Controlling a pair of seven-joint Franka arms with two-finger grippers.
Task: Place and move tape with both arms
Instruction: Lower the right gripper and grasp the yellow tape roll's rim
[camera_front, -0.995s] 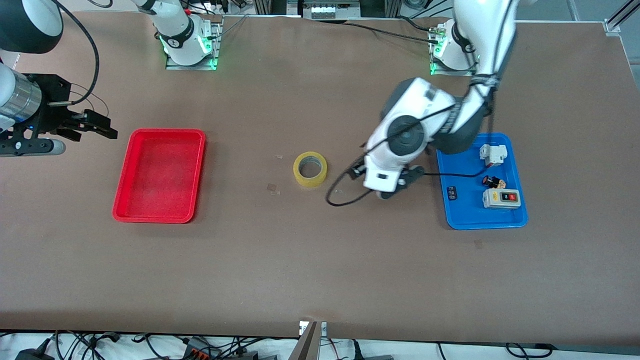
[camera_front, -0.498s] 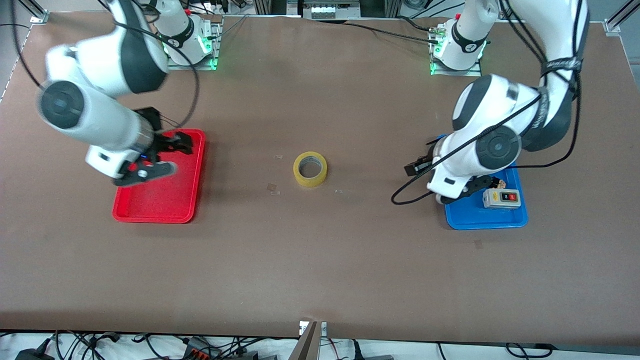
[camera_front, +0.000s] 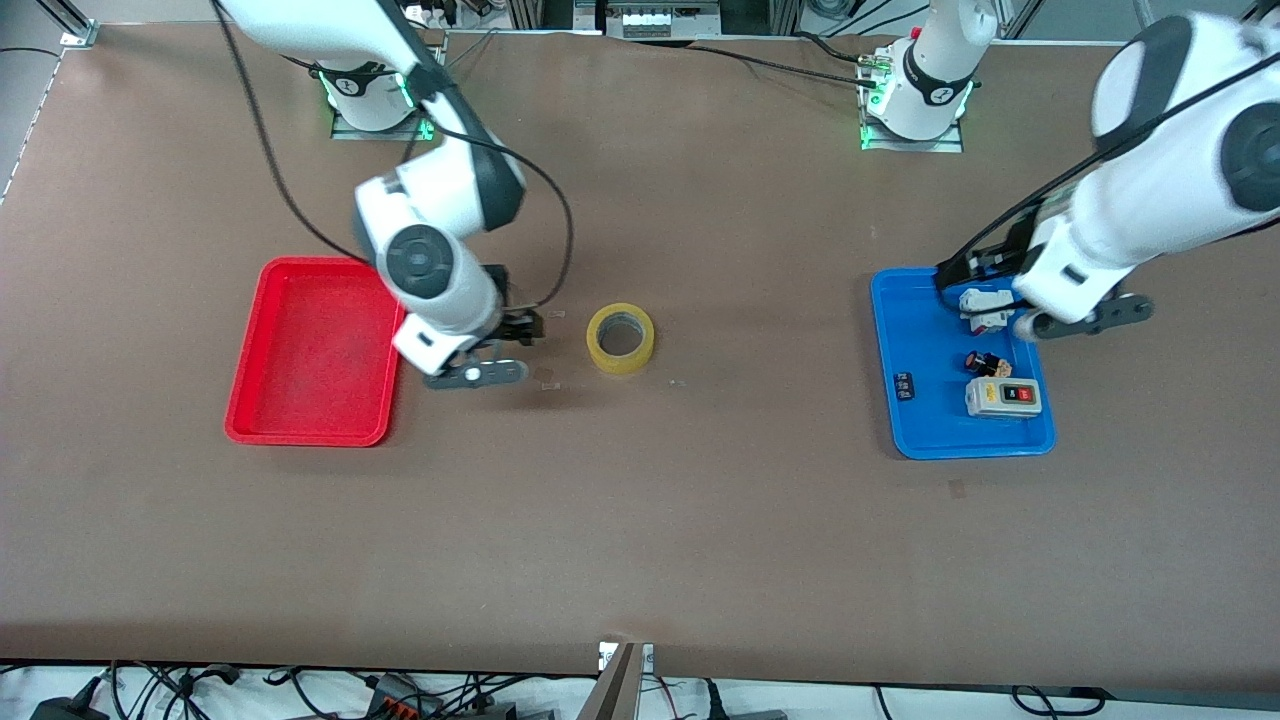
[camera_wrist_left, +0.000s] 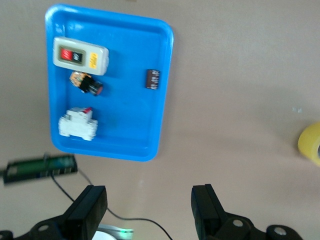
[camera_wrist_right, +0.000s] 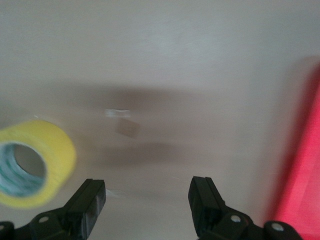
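I will next move the yellow tape into the red tray, so I will pinch the tape by its ring side (camera_front: 642, 340) (camera_wrist_right: 59, 160) with my right gripper.
The yellow tape (camera_front: 620, 338) lies flat on the brown table near its middle, with its hole facing up. My right gripper (camera_front: 518, 328) is open and empty. It hangs low beside the tape, between the tape and the red tray (camera_front: 300, 432). In the right wrist view the tape (camera_wrist_right: 32, 162) lies to one side of the open right gripper (camera_wrist_right: 146, 200), not between the fingers. My left gripper (camera_front: 975, 268) is open and empty, up over the blue tray's (camera_front: 905, 430) edge farthest from the front camera. The left wrist view shows the left gripper (camera_wrist_left: 150, 210) and a sliver of the tape (camera_wrist_left: 311, 144).
The blue tray holds a grey switch box (camera_front: 1002, 397), a white breaker (camera_front: 985, 305), a small red and black button (camera_front: 985, 362) and a small dark part (camera_front: 903, 385). The red tray holds nothing. Small scraps (camera_front: 545, 376) lie near the tape.
My right arm swung from over the red tray to beside the tape. My left arm pulled back and rose over the blue tray. The tape has not moved.
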